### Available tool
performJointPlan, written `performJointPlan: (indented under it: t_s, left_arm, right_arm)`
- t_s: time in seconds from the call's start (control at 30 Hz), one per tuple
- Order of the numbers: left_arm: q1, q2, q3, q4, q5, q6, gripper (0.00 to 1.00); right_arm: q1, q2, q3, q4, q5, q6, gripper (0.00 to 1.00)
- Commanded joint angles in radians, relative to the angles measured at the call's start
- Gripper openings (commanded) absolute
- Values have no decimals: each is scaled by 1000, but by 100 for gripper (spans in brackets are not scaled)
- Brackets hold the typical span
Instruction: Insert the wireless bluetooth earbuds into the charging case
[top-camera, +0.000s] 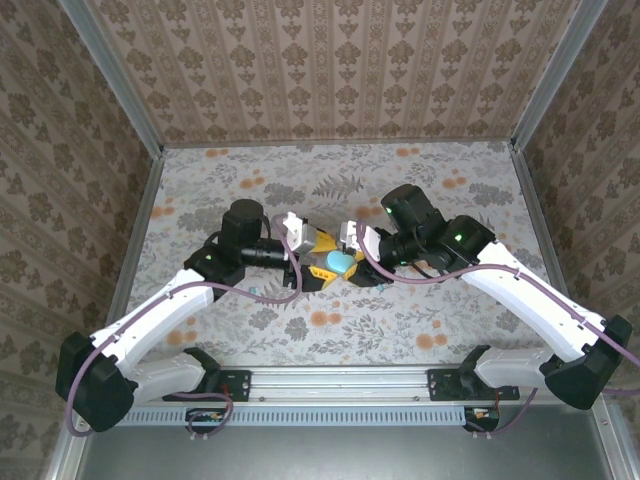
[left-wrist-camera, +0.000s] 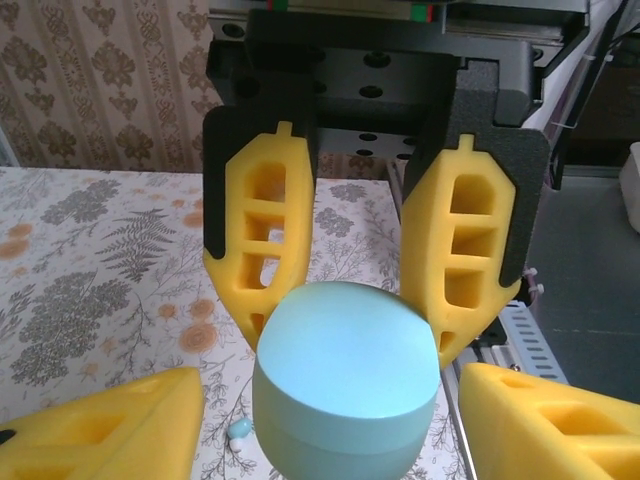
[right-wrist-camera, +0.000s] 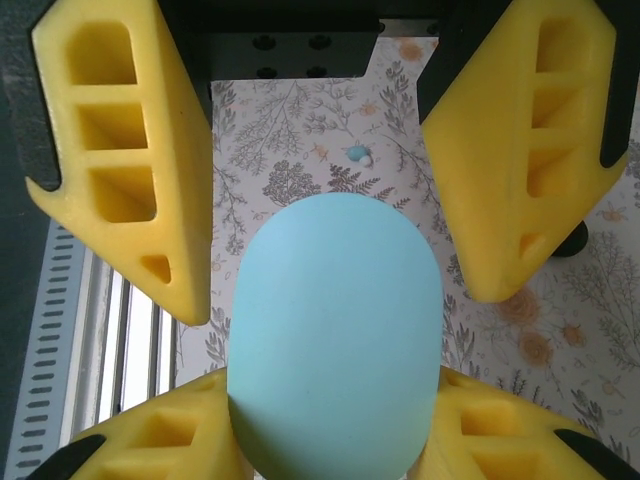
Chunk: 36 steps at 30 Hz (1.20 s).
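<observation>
My left gripper's fingers reach past the case's near end (top-camera: 334, 262) (left-wrist-camera: 340, 431), around its sides, so it is time to close on the case.
The charging case (top-camera: 335, 262) is a light turquoise pebble, lid closed, held above the floral table between both arms. My right gripper (right-wrist-camera: 335, 385) is shut on it, with its yellow fingers (right-wrist-camera: 150, 440) pressed against the case (right-wrist-camera: 335, 330) on both sides. My left gripper (left-wrist-camera: 330, 390) stands open around the other end of the case (left-wrist-camera: 345, 380), a gap showing on each side of its fingers (left-wrist-camera: 110, 430). One small turquoise-and-white earbud (left-wrist-camera: 239, 428) lies on the table below, also seen past the case in the right wrist view as the earbud (right-wrist-camera: 358, 154).
A metal rail (left-wrist-camera: 520, 330) runs along the table's near edge. A dark round object (right-wrist-camera: 570, 240) sits on the table beside the left gripper's finger. Patterned walls (top-camera: 330, 70) enclose the table on three sides.
</observation>
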<state>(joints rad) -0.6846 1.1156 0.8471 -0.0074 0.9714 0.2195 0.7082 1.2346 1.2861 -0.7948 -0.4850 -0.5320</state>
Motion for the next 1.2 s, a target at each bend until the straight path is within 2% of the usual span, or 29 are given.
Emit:
performJointPlan:
  t_s: [0.0, 0.23, 0.53, 1.0, 1.17]
  left_arm:
    - [8, 6, 36, -17, 48, 49, 67]
    - [10, 13, 46, -54, 48, 67, 63]
    - [13, 14, 47, -48, 54, 60, 54]
    - [15, 27, 47, 1, 64, 21, 57]
    - [14, 36, 55, -11, 72, 21, 52]
  right_arm:
    - [5, -23, 42, -26, -45, -5, 32]
    - [5, -15, 55, -27, -61, 1, 32]
    - [5, -8, 56, -32, -63, -1, 32]
    - [5, 8, 55, -38, -50, -7, 32]
    - [5, 6, 54, -38, -56, -9, 32]
